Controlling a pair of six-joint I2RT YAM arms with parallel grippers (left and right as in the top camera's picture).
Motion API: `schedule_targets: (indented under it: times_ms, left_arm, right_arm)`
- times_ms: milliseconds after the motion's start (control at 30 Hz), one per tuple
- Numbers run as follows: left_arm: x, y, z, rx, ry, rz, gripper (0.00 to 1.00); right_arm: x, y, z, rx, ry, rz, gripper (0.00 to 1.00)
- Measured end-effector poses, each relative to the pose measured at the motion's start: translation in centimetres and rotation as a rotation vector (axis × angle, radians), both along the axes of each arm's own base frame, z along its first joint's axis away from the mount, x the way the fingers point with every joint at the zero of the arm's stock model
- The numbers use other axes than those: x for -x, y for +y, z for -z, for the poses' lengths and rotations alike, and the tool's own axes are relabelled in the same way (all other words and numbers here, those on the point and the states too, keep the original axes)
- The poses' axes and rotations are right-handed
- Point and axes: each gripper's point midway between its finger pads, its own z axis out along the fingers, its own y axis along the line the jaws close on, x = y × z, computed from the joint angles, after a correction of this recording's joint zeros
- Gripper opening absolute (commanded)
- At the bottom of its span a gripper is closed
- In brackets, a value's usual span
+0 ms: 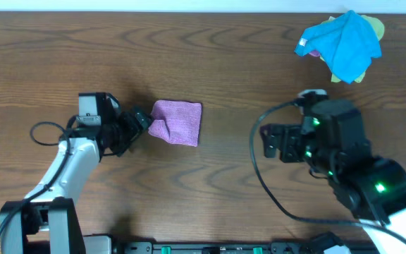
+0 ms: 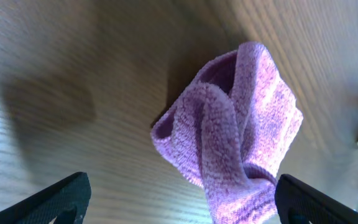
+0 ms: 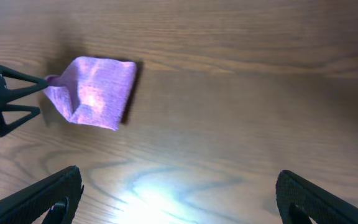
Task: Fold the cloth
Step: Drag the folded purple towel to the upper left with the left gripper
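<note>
The purple cloth should be set aside still folded, so my left gripper should next grab the fold at its bunched edge [image 1: 158, 128] [image 2: 219, 166].
The purple cloth [image 1: 178, 121] lies folded and bunched on the wooden table, left of the middle. It also shows in the left wrist view [image 2: 235, 130] and in the right wrist view [image 3: 95, 91]. My left gripper [image 1: 141, 120] is open at the cloth's left edge. Its fingers are wide apart, and a fold of the cloth reaches down between them, next to the right finger [image 2: 179, 205]. My right gripper [image 1: 268, 141] is open and empty, well to the right of the cloth, over bare wood [image 3: 179, 199].
A bright blue cloth [image 1: 344, 42] lies bunched on a yellow-green cloth [image 1: 376, 28] at the back right of the table. A black cable [image 1: 259, 176] loops from the right arm over the table.
</note>
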Motion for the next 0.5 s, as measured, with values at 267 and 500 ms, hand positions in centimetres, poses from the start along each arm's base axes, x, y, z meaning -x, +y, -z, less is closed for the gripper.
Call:
schedule_targets:
  times_ms: [267, 500]
  left_arm:
    - [-0.5, -2.0, 0.7, 0.061, -0.049, -0.038, 0.96]
    - [-0.9, -3.6, 2.0, 0.084, -0.038, -0.050, 1.00]
  right_arm:
    - [1.1, -2.1, -0.9, 0.000, -0.024, 0.052, 0.99]
    - [1.1, -2.1, -0.8, 0.007, -0.024, 0.045, 0.99]
